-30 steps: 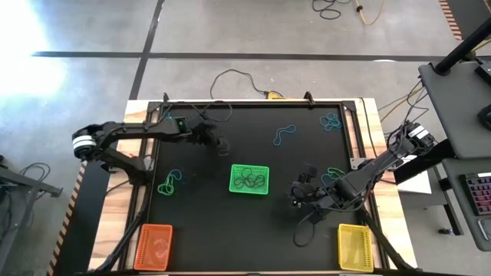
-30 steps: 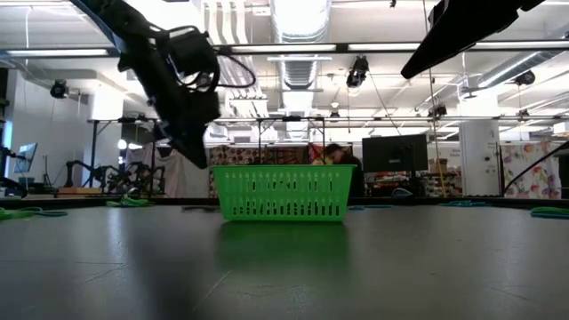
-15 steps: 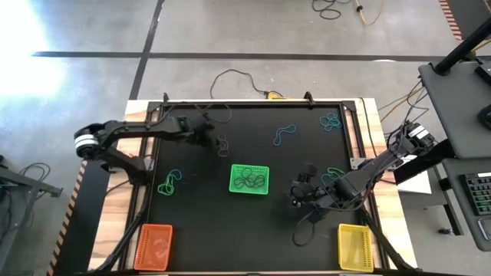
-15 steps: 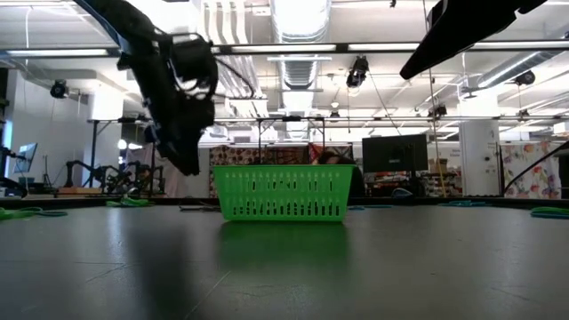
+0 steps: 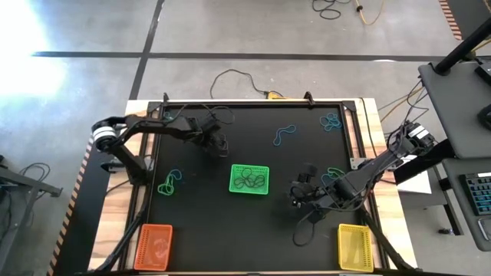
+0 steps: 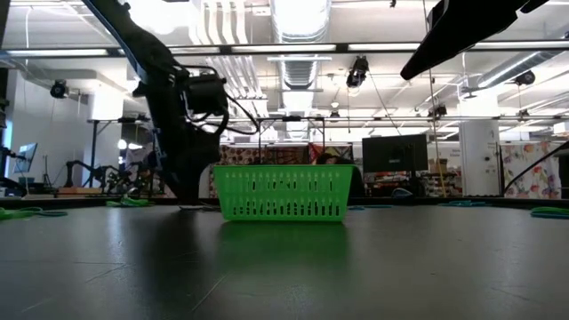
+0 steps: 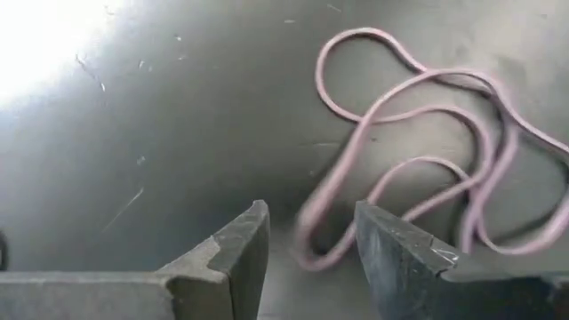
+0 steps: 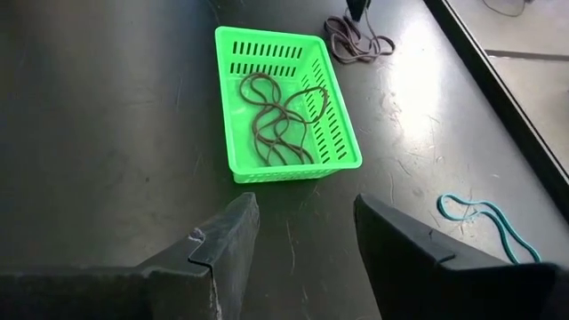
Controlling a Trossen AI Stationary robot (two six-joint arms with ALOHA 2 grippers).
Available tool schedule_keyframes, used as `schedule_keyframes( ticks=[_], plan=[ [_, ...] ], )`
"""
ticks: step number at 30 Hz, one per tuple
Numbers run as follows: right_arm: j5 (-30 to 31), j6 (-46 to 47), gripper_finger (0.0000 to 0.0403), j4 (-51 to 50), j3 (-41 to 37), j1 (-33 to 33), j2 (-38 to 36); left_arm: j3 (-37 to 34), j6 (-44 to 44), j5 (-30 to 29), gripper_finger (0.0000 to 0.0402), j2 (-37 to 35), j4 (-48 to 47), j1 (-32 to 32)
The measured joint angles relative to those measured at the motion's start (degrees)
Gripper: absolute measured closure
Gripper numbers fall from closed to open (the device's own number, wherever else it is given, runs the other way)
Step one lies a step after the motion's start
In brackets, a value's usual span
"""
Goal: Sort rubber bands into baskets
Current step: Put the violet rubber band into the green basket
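Observation:
My left gripper grabs the mauve rubber band by its loop end [image 7: 318, 240] next, for the green basket.
My left gripper [image 7: 311, 242] is open and low over the black mat, with one loop end of a mauve rubber band [image 7: 418, 164] lying between its fingertips. In the high view the left gripper [image 5: 217, 145] sits up and left of the green basket [image 5: 249, 179], which holds several dark bands [image 8: 280, 111]. The right gripper [image 8: 302, 233] is open and empty, to the right of that basket [image 8: 342, 133]. The orange basket [image 5: 153, 247] and the yellow basket [image 5: 354, 247] stand at the front corners. Loose bands: green [image 5: 170, 184], blue [image 5: 285, 135], blue [image 5: 331, 121].
A teal band [image 8: 484, 222] lies on the mat near the right gripper. In the low view the left gripper [image 6: 188, 173] reaches down to the mat just left of the green basket [image 6: 280, 194]. Black cables trail along the table's back edge [image 5: 230, 103].
The left gripper has opened and dropped down to the mat at the mauve band, shifting slightly right. The right arm has stayed still.

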Motion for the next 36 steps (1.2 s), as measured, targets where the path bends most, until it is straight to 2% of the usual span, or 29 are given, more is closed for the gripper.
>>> schedule_keyframes(
  ticks=[3,6,12,17,22,24,29,36],
  plan=[
    [0.0,0.0,0.022,0.0,0.0,0.0,0.0,0.0,0.6,0.0,0.0255,1.1,0.0,0.8],
    [0.0,0.0,0.022,0.0,0.0,0.0,0.0,0.1,1.7,-0.9,0.0278,1.6,0.7,1.1],
    [0.0,0.0,0.022,0.0,0.0,0.0,0.0,0.0,3.3,-3.0,0.0387,-0.4,1.0,1.0],
    [0.0,0.0,0.022,0.0,0.0,0.0,0.0,0.0,3.5,-3.2,0.04,-5.3,-1.1,0.5],
    [0.0,-0.2,0.022,0.0,0.0,0.0,0.0,0.0,3.9,-3.3,0.0401,-14.1,-0.3,-1.2],
    [0.0,-0.3,0.022,-0.1,0.0,0.0,0.0,0.0,6.7,-2.1,0.0401,-18.4,1.0,-2.5],
    [0.4,-0.8,0.022,0.0,-0.1,0.0,0.0,0.0,11.5,7.1,0.0401,-25.9,7.8,-6.9],
    [0.5,-1.6,0.022,0.3,-0.2,-0.2,0.0,0.0,12.7,16.1,0.0401,-29.9,22.6,-14.6]
  ],
)
